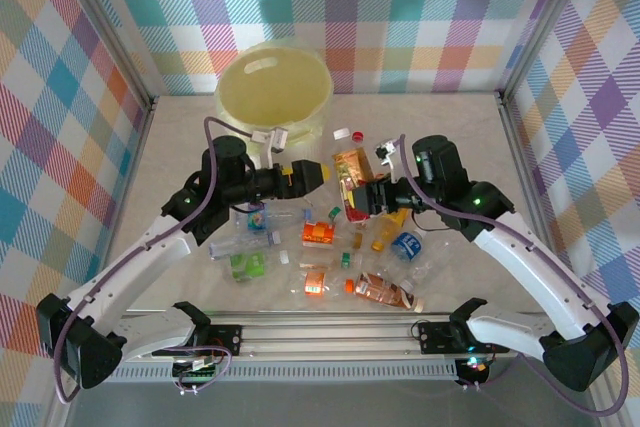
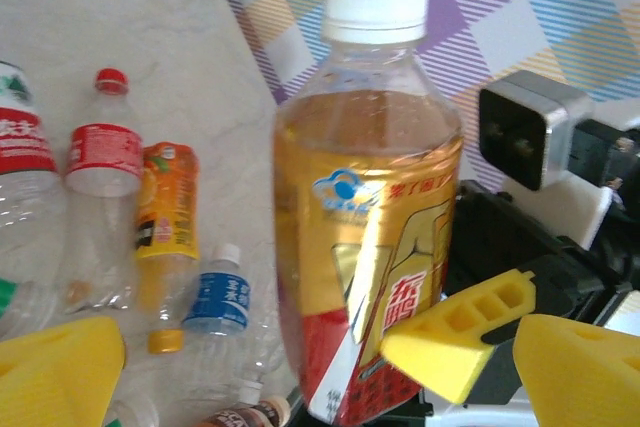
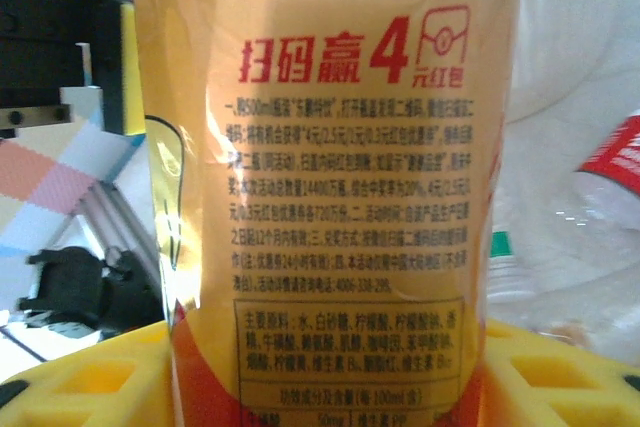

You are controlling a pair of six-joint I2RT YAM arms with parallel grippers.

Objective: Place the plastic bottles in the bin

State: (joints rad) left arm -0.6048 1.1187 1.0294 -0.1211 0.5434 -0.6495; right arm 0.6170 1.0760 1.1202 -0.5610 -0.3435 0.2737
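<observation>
The left gripper's fingers stop short of the bottle's shoulder (image 1: 346, 147) under the white cap (image 1: 342, 134), so the left gripper should first move about 1 cm up and about 1 cm back toward its own base, and only then close on the bottle.
My right gripper (image 1: 360, 197) (image 3: 325, 387) is shut on a gold-and-red labelled plastic bottle (image 1: 350, 165) (image 3: 330, 177) with a white cap, held nearly level above the table's middle, cap towards the back. My left gripper (image 1: 312, 175) (image 2: 315, 357) stands open just left of it, and the bottle (image 2: 365, 197) sits just beyond its spread yellow fingers (image 2: 60, 372). The right gripper's yellow finger (image 2: 455, 337) presses the bottle's lower side. The pale yellow bin (image 1: 222, 87) stands at the back, left of centre. Several more bottles lie scattered on the table (image 1: 170, 147) below the grippers.
Loose bottles include a red-labelled one (image 2: 103, 157), an orange one (image 2: 167, 207), a blue-labelled one (image 2: 220, 297), a green one (image 1: 247, 265) and a brown one (image 1: 380, 290). Checked walls enclose the table. A metal rail (image 1: 330, 332) runs along the near edge.
</observation>
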